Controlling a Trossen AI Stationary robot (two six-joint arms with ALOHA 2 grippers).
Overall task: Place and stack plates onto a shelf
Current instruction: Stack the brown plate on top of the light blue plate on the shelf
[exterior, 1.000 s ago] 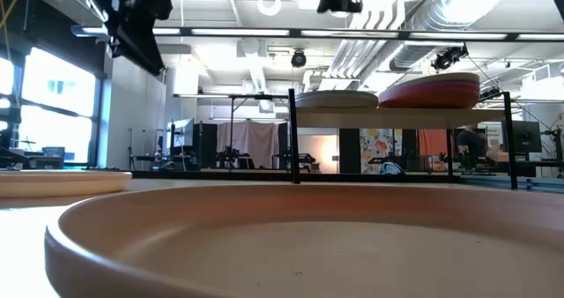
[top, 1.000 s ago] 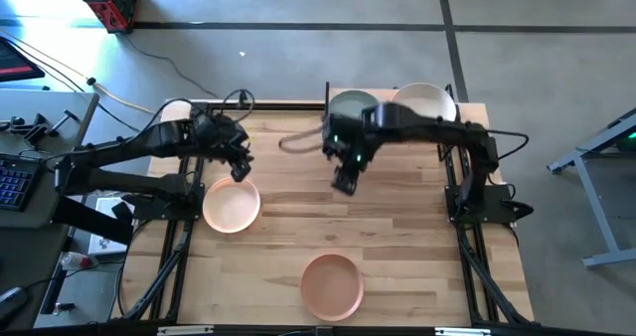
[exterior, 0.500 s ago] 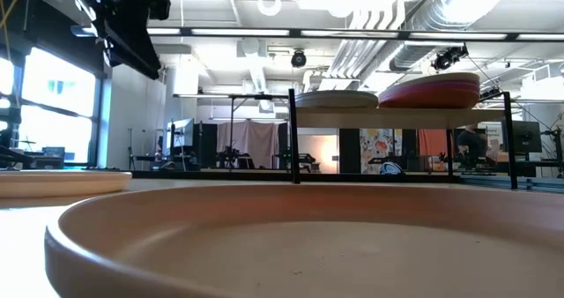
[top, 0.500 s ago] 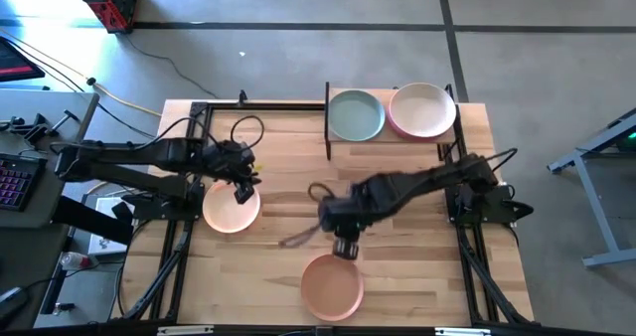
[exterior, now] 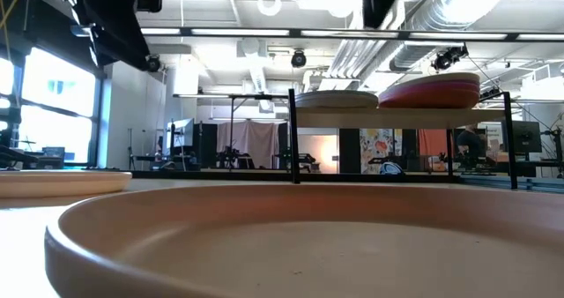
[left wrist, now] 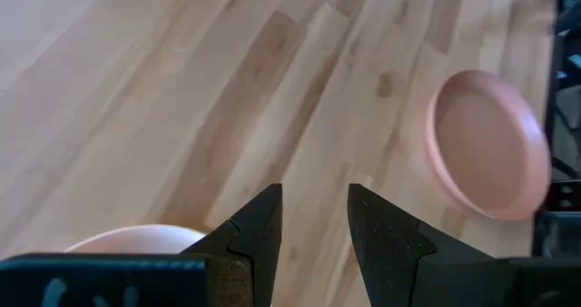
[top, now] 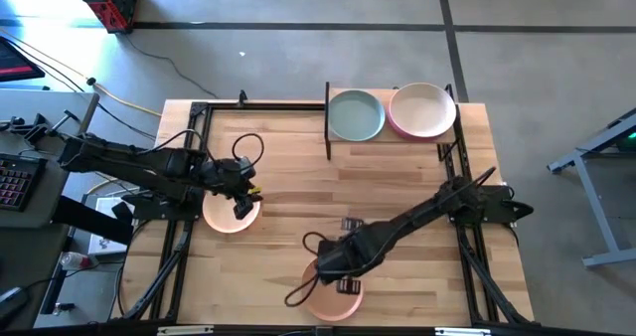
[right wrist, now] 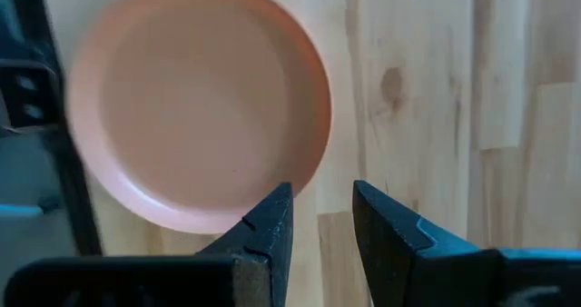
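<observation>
My right gripper is going to grab the salmon plate by its rim next. It should then stack that plate on the shelf's green plate.
A peach plate rests flat on the table's left side, and my left gripper hovers open over its right rim; the left wrist view shows that plate just behind the fingers. A salmon plate lies flat near the near edge. My right gripper is open above its far rim, with the plate ahead of the fingers. On the shelf at the far edge sit a sage green plate and an off-white plate stacked on a magenta one.
Black metal frame rails run along both sides of the table, and the shelf's black upright stands beside the green plate. Bare wood lies between the two loose plates and the shelf. Cables loop off both wrists.
My right gripper has swung from the shelf toward the table's near edge and come down over the salmon plate. My left gripper has moved a little toward the near edge, over the peach plate's right rim. No plate has moved.
</observation>
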